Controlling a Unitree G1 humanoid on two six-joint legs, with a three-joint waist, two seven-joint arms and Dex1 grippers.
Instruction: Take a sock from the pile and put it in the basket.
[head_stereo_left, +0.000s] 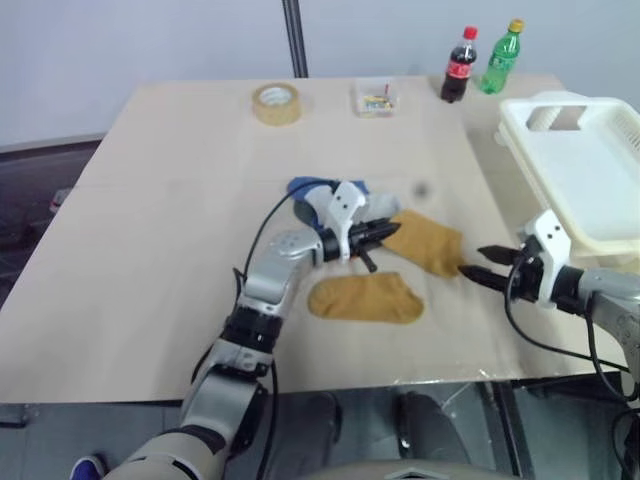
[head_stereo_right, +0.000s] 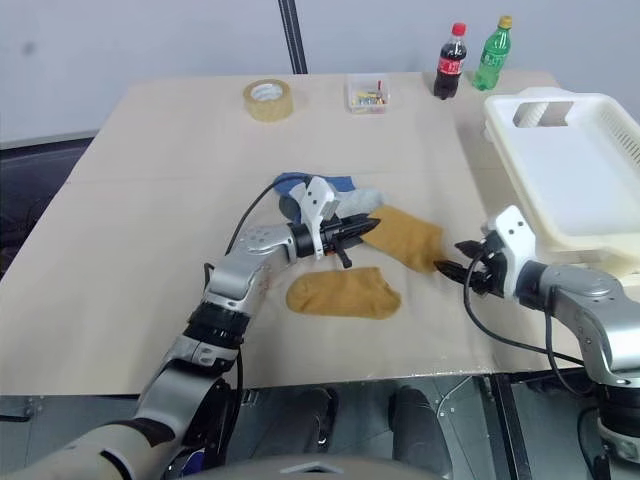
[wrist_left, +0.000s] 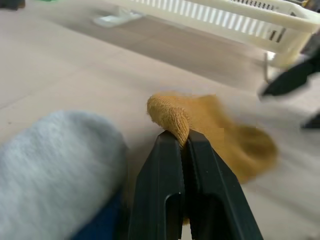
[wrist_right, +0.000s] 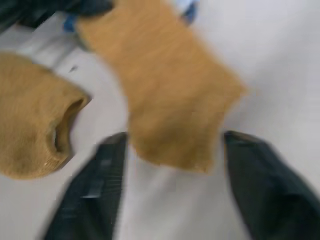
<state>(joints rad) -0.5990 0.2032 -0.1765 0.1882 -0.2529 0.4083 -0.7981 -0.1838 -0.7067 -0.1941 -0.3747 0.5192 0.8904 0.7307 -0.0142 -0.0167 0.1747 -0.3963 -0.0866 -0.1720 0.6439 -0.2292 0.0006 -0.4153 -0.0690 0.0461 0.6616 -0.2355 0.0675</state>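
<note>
The right gripper grabs the mustard sock by its loose end (head_stereo_left: 445, 257) next, to help lay the mustard sock on its matching sock.
My left gripper (head_stereo_left: 392, 232) is shut on the toe end of a mustard sock (head_stereo_left: 430, 245), which lies stretched toward the right across the table. In the left wrist view the black fingers (wrist_left: 165, 170) pinch that sock (wrist_left: 220, 125) tightly. The pile (head_stereo_left: 322, 190) of blue and grey socks sits just behind the left hand. A second mustard sock (head_stereo_left: 365, 298) lies flat in front of it. My right gripper (head_stereo_left: 482, 264) is open at the far end of the held sock (wrist_right: 165, 90), a finger (wrist_right: 95, 185) on either side. The white basket (head_stereo_left: 590, 170) stands at the right edge.
At the table's back stand a tan tape roll (head_stereo_left: 276, 103), a small clear box (head_stereo_left: 375, 98), a cola bottle (head_stereo_left: 459, 66) and a green bottle (head_stereo_left: 501, 57). The table's front edge runs well in front of the right gripper.
</note>
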